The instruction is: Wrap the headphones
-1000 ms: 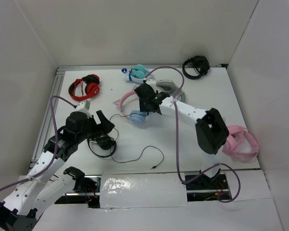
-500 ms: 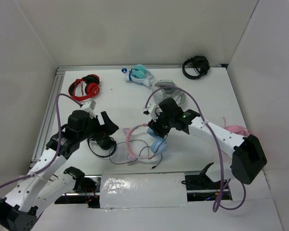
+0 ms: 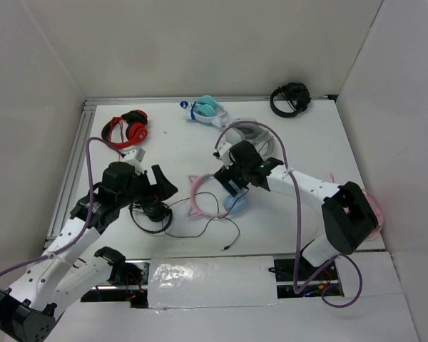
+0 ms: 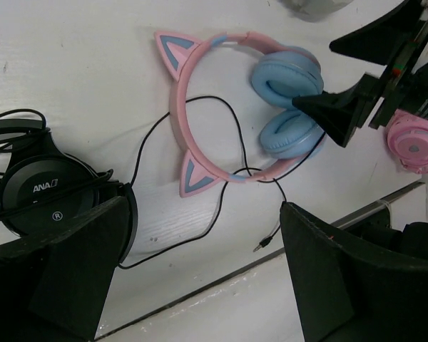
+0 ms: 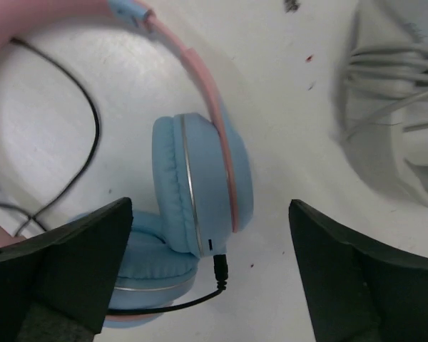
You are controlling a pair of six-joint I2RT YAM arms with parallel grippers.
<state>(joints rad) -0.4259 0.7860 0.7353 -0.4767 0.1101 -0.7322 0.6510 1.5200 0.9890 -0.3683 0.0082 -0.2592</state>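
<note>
My left gripper grabs the pink headband (image 4: 177, 114) beside an ear cup next, so the headband's opposite side stays free for handover while wrapping.
The headphones (image 3: 197, 202) lie flat on the white table (image 3: 307, 142) in front of centre, with their pink cat-ear headband (image 4: 177, 114) to the left and the two light blue ear cups (image 5: 200, 182) folded together on the right. Their thin black cable (image 4: 221, 206) trails loose to a plug (image 4: 261, 246) near the front edge. My right gripper (image 3: 230, 187) hangs open just above the cups (image 3: 236, 203), one finger on each side, touching nothing. My left gripper (image 3: 162, 191) is open to the left of the headband, empty.
Black headphones (image 3: 150, 214) lie under my left gripper. Red headphones (image 3: 125, 130) sit at the back left, teal-and-white ones (image 3: 205, 109) at the back centre, grey ones (image 3: 251, 134) behind my right gripper, black ones (image 3: 290, 98) at the back right. All-pink headphones (image 3: 374, 214) lie at the right edge.
My right gripper carried the headphones from the back centre towards the front, set them down and opened. The left arm has barely moved.
</note>
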